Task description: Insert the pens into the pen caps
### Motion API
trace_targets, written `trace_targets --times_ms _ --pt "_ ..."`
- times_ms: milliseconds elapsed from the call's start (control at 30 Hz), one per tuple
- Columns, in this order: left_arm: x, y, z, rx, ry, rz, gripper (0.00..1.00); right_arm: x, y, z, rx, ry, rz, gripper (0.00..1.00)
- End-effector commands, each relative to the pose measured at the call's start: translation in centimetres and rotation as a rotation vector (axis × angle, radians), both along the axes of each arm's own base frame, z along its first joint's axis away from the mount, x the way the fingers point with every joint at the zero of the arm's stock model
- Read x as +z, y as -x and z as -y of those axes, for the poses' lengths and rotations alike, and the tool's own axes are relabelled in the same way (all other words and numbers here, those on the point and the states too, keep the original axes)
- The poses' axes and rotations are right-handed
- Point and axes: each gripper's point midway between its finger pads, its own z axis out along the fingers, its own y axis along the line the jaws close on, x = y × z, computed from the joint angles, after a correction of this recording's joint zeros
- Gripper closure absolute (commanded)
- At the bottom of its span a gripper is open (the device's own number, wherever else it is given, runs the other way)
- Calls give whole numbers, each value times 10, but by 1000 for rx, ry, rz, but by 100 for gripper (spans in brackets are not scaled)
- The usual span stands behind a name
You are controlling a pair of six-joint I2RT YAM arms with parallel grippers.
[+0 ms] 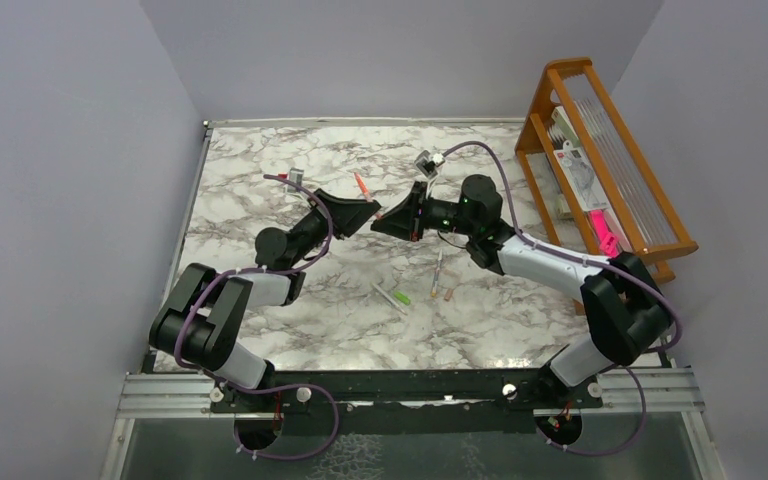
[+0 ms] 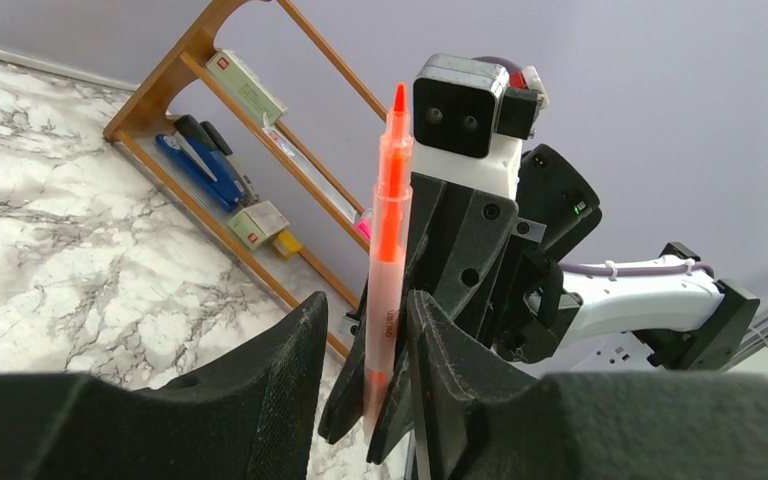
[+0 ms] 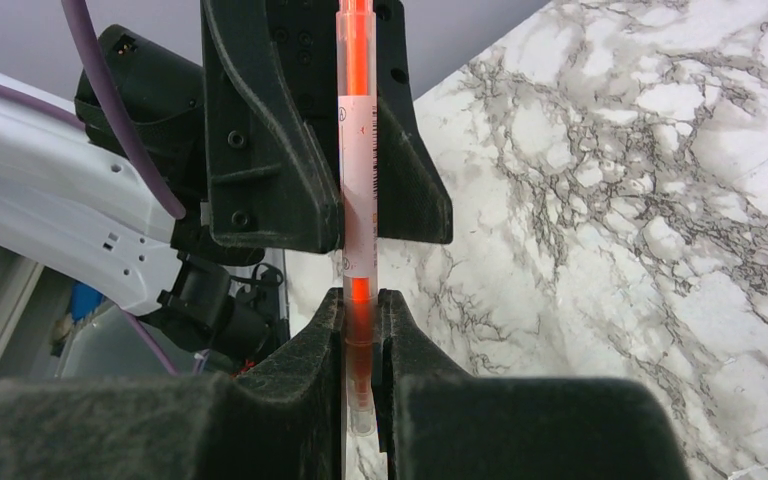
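Observation:
I need to close my left gripper, and it would hold the pen's body, because the far finger reaches past the pen's body.
An orange-red pen (image 1: 361, 184) stands nearly upright above the table's middle, where my two grippers meet tip to tip. My right gripper (image 3: 361, 320) is shut on the pen's (image 3: 358, 170) lower end. My left gripper (image 2: 365, 330) is open, with its fingers on either side of the pen's barrel (image 2: 390, 230); a gap shows on the left side. In the top view the left gripper (image 1: 368, 210) faces the right gripper (image 1: 385, 218). On the table lie a whitish pen with a bright green cap (image 1: 393, 296), another whitish pen (image 1: 437, 268) and a tan-orange cap (image 1: 448, 294).
A wooden rack (image 1: 600, 150) with stationery stands at the right edge of the marble table (image 1: 260, 160); it also shows in the left wrist view (image 2: 210, 150). Grey walls close in the back and sides.

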Motion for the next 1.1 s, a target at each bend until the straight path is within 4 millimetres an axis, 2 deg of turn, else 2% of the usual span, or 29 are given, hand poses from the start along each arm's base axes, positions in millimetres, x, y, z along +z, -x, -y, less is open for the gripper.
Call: trace_targets --times_ms 0,200,267,400,467,500,633,700,767,800,867,933,1000,1067 --pt "50 22 -5 -10 90 233 64 10 -4 -9 11 -11 38 99" --pt "51 23 -3 -19 90 235 68 8 -5 -12 4 -4 38 99" --pt "51 22 -3 -19 93 229 76 9 -5 -12 3 -5 39 99" --pt "51 21 -3 -15 102 216 99 8 -4 -11 4 -1 36 99" --pt "52 21 -3 -18 105 215 100 6 -3 -10 2 3 34 99" --pt "52 20 -3 -21 104 217 100 6 -4 -9 -3 5 35 95" --pt "41 13 3 -17 37 208 100 4 -9 4 -95 48 56 63" --pt "30 2 6 16 -44 201 100 0 -20 19 -210 109 58 45" --pt "17 -10 6 71 -144 191 100 -12 -33 41 -357 206 26 28" --pt "11 -17 4 108 -194 181 100 -19 -41 54 -436 266 11 25" --pt "-1 -27 -2 183 -290 153 100 -37 -54 84 -591 410 -25 28" --pt "-13 -35 -9 252 -385 127 100 -58 -63 120 -756 559 -68 36" --pt "-22 -39 -14 307 -456 110 100 -77 -63 155 -921 669 -132 43" --pt "-27 -35 -13 320 -499 109 100 -89 -58 175 -993 728 -174 45"
